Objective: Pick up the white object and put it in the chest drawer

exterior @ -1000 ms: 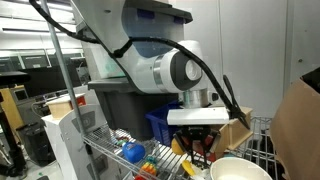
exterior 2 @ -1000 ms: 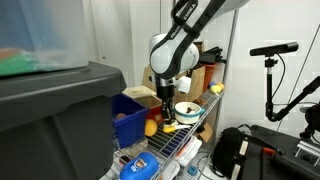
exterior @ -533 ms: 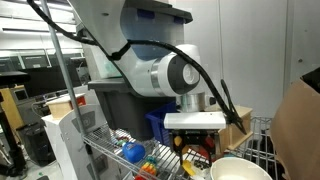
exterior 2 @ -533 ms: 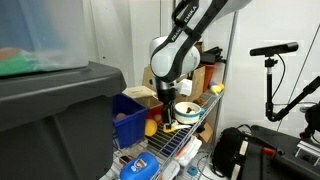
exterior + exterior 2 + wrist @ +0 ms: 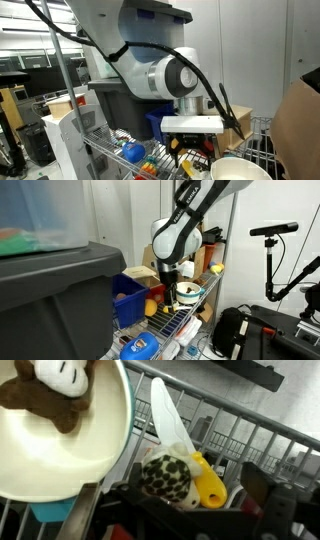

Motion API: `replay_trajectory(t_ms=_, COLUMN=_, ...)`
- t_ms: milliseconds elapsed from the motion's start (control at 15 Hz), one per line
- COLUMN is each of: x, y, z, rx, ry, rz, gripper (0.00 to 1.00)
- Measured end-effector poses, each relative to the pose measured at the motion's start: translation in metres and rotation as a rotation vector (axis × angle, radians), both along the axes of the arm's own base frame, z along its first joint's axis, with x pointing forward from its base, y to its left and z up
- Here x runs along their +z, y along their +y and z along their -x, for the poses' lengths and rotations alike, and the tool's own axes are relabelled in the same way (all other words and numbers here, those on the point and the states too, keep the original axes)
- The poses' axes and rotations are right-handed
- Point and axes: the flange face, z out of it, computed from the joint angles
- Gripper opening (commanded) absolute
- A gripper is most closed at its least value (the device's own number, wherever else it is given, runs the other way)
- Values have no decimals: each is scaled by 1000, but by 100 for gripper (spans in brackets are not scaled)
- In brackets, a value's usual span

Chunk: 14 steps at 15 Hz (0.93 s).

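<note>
The white object has its spotted body between my open fingers, one on either side, so it is time to close and catch it now.
In the wrist view a white object with dark spots lies low between my fingers, on the wire shelf, touching a yellow plastic piece. My gripper is open, its fingers standing well clear of the object on both sides. In both exterior views the gripper hangs low over the wire shelf. A light-wood box, the chest, stands right beside it.
A white bowl holding a brown plush toy sits close beside the gripper, with a white pointed piece behind. A blue bin and a large grey tote stand on the wire shelf.
The jaws have gone from nearly closed to wide apart, and the gripper has shifted slightly. The spotted white object now lies free between the fingers.
</note>
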Motion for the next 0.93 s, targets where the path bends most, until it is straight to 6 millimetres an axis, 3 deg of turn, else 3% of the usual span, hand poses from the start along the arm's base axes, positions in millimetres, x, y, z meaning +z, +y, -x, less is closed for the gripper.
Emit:
replay_trajectory(t_ms=67, x=0, y=0, z=1, rx=0, ry=1, rz=0, gripper=100)
replay_trajectory(t_ms=133, x=1, y=0, z=1, rx=0, ry=1, rz=0, gripper=91)
replay_trajectory(t_ms=200, x=2, y=0, z=1, rx=0, ry=0, rz=0, gripper=74)
replay_trajectory(t_ms=667, x=7, y=-1, z=2, rx=-1, ry=-2, rz=2, gripper=20)
replay_trajectory(t_ms=867, x=10, y=-1, z=4, rx=-1, ry=-3, rz=3, gripper=1)
replay_trajectory(t_ms=933, x=11, y=-1, z=4, rx=-1, ry=-2, rz=3, gripper=0)
